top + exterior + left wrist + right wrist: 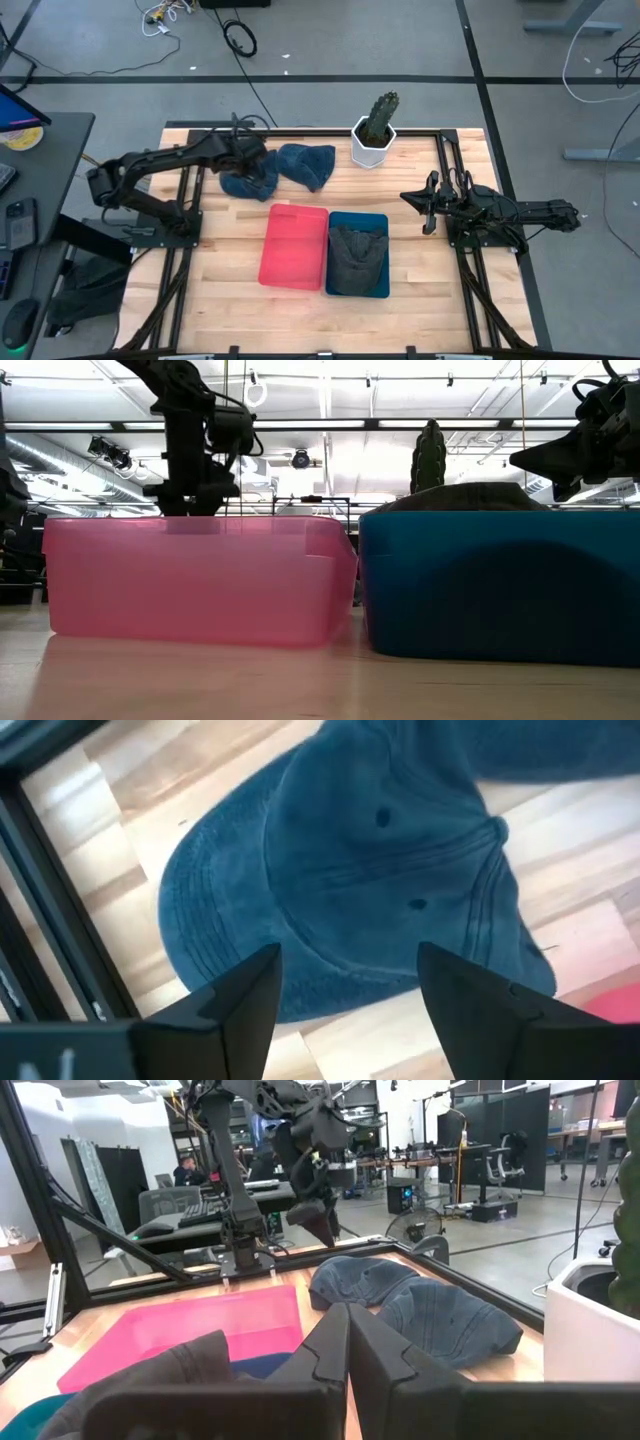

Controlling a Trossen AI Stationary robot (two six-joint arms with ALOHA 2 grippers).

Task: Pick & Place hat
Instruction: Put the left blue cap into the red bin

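Observation:
The left gripper grabs the hat's top (256,183) beside the hat's brim next, to lay the blue hat in the pink bin (293,247).
Two blue denim hats lie crown-up on the wooden table at the far side. My left gripper (250,166) stands open above the left hat (370,870), pointing steeply down, one finger on either side of its crown; the right wrist view shows a gap between that gripper (318,1220) and the hat (360,1280). The other blue hat (308,164) lies just to its right, the two edges touching. A dark grey hat (357,256) lies in the blue bin (380,222). My right gripper (348,1342) waits shut at the table's right side.
An empty pink bin (294,245) stands directly left of the blue bin, near the table's middle. A cactus in a white pot (374,138) stands at the far edge, right of the hats. Black frame rails (40,920) run along the table's sides.

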